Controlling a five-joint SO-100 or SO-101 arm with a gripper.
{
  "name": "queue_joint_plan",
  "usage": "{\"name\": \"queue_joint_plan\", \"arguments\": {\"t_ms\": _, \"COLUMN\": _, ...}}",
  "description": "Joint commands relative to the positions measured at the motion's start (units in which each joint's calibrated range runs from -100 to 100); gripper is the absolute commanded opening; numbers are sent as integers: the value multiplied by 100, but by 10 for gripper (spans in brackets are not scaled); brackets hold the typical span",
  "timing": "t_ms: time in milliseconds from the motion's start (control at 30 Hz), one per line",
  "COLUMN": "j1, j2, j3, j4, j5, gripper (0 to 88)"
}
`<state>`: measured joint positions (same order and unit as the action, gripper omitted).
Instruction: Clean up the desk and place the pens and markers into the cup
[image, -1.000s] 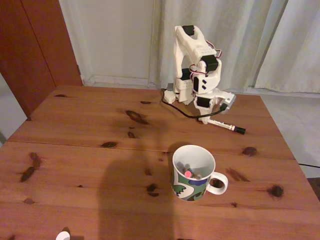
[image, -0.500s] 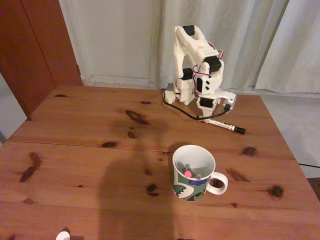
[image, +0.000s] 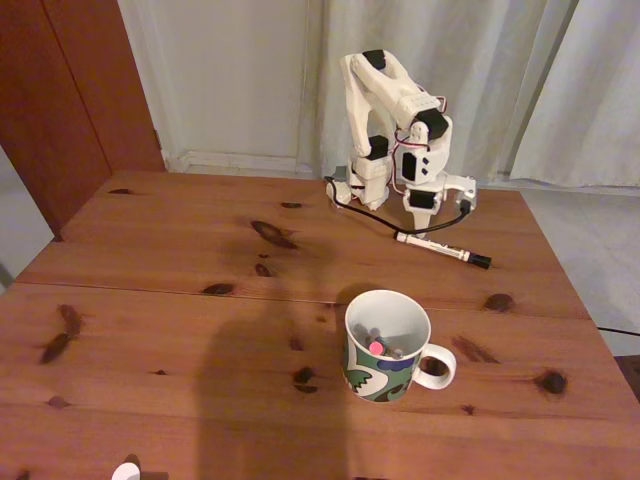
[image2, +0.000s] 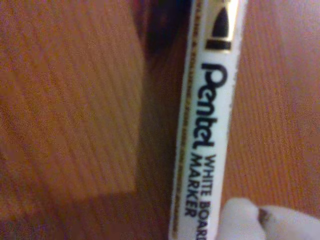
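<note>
I need to grab the white-bodied marker by its uncapped barrel end (image: 404, 238) next, so I can put the marker into the cup (image: 385, 350).
A white-barrelled marker (image: 440, 249) with a black cap lies flat on the desk (image: 180, 250) at the back right. My gripper (image: 434, 212) hangs just behind its left half, jaws shut, holding nothing. In the wrist view the marker (image2: 207, 125) runs top to bottom, printed "Pentel white board marker", on the wood (image2: 280, 100). One white fingertip (image2: 250, 222) shows beside it at the bottom edge. The cup (image: 385, 350), white with a green and blue pattern, stands in front of the marker. Its handle points right, and a pink-ended one and other pens stand inside.
A black cable (image: 370, 222) curls from the arm's base across the wood toward the marker. Curtains and a wall close off the back. A small white object (image: 125, 470) sits at the desk's front edge. A dark shadow falls left of the cup.
The gripper has moved right and back a little, uncovering the marker's left end. Marker and cup have stayed in place.
</note>
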<state>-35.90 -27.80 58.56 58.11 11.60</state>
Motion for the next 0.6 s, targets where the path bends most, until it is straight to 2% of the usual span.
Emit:
{"name": "queue_joint_plan", "arguments": {"t_ms": 0, "j1": 32, "j2": -187, "j3": -13, "j4": -9, "j5": -28, "gripper": 13}}
{"name": "queue_joint_plan", "arguments": {"t_ms": 267, "j1": 56, "j2": -179, "j3": -40, "j4": -17, "j5": -28, "gripper": 105}}
{"name": "queue_joint_plan", "arguments": {"t_ms": 567, "j1": 64, "j2": -195, "j3": -4, "j4": 26, "j5": -28, "gripper": 160}}
